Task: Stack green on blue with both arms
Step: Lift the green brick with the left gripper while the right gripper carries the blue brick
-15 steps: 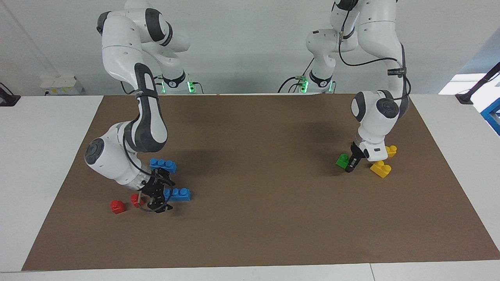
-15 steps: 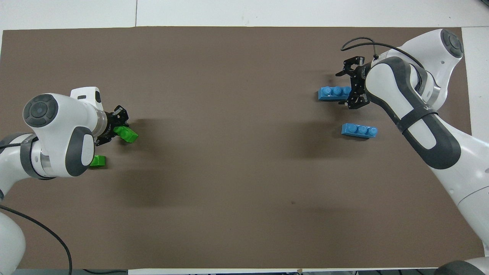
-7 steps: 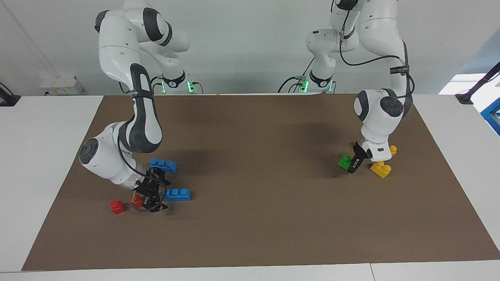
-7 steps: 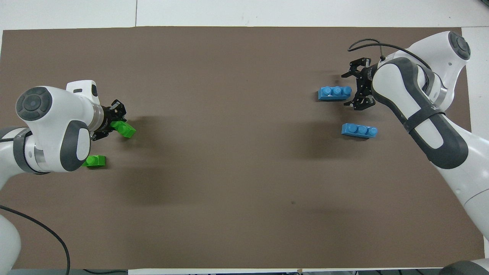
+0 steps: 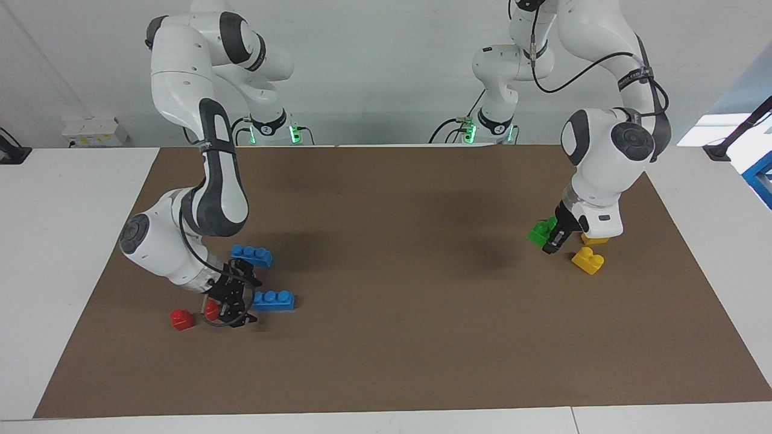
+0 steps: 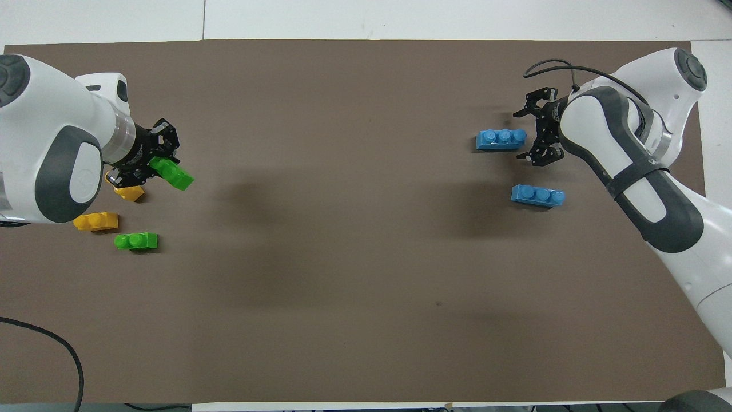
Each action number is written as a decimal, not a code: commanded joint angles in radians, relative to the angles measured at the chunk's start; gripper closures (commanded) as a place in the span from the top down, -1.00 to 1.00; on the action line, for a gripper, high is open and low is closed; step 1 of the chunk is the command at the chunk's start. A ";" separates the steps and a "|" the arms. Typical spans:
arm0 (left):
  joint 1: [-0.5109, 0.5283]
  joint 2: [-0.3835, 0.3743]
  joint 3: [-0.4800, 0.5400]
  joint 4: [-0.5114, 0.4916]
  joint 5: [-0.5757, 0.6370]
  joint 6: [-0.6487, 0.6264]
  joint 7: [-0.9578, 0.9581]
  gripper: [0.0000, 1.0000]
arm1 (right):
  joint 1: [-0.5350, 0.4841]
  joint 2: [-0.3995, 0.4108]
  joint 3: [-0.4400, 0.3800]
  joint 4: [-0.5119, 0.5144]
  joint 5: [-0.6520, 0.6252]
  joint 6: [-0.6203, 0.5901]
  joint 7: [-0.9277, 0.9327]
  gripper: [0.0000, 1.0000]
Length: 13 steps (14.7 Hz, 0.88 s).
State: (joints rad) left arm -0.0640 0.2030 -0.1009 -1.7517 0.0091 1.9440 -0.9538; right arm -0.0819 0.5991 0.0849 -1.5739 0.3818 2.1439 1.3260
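Note:
The blue three-stud brick should be grabbed next with my right gripper by one short end (image 6: 520,138), so most of its studs stay free for the green brick (image 6: 171,173).
My left gripper (image 5: 551,239) (image 6: 153,165) is shut on a green two-stud brick (image 5: 541,230) (image 6: 172,175) and holds it tilted, a little above the mat beside the yellow bricks. A second green brick (image 6: 136,241) lies on the mat nearer to the robots. My right gripper (image 5: 243,301) (image 6: 527,133) stands open, low at the end of a blue three-stud brick (image 5: 273,299) (image 6: 501,139), on the side toward the right arm's end of the table. The other blue brick (image 5: 251,255) (image 6: 538,195) lies nearer to the robots.
Two yellow bricks (image 5: 588,260) (image 6: 96,221) lie under and beside my left hand. Next to my right gripper sit two small red bricks (image 5: 181,319). A brown mat (image 5: 398,253) covers the table.
The left gripper has risen with the green brick off the mat and drifted toward the left arm's end, uncovering the yellow bricks. The right gripper has drawn back slightly along the blue brick, still open.

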 commanded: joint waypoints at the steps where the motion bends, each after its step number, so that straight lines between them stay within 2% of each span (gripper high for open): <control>1: -0.068 -0.008 0.000 0.060 -0.006 -0.079 -0.126 -1.00 | -0.010 -0.028 0.007 -0.035 0.022 0.010 -0.028 0.68; 6: -0.158 -0.011 -0.003 0.123 -0.006 -0.129 -0.414 -1.00 | -0.032 -0.028 0.007 -0.035 0.025 -0.002 -0.034 -0.07; 7: -0.175 -0.013 -0.003 0.126 -0.006 -0.132 -0.472 -1.00 | -0.032 -0.030 0.009 -0.034 0.025 -0.005 -0.036 -0.31; 10: -0.215 -0.027 -0.003 0.124 -0.001 -0.131 -0.620 -1.00 | -0.032 -0.028 0.009 -0.032 0.025 -0.009 -0.062 -0.86; 13: -0.226 -0.048 -0.010 0.121 -0.003 -0.131 -0.683 -1.00 | -0.029 -0.028 0.009 -0.032 0.025 -0.009 -0.061 -0.87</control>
State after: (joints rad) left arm -0.2777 0.1816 -0.1197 -1.6340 0.0075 1.8430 -1.5967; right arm -0.1005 0.5976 0.0855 -1.5746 0.3819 2.1397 1.2969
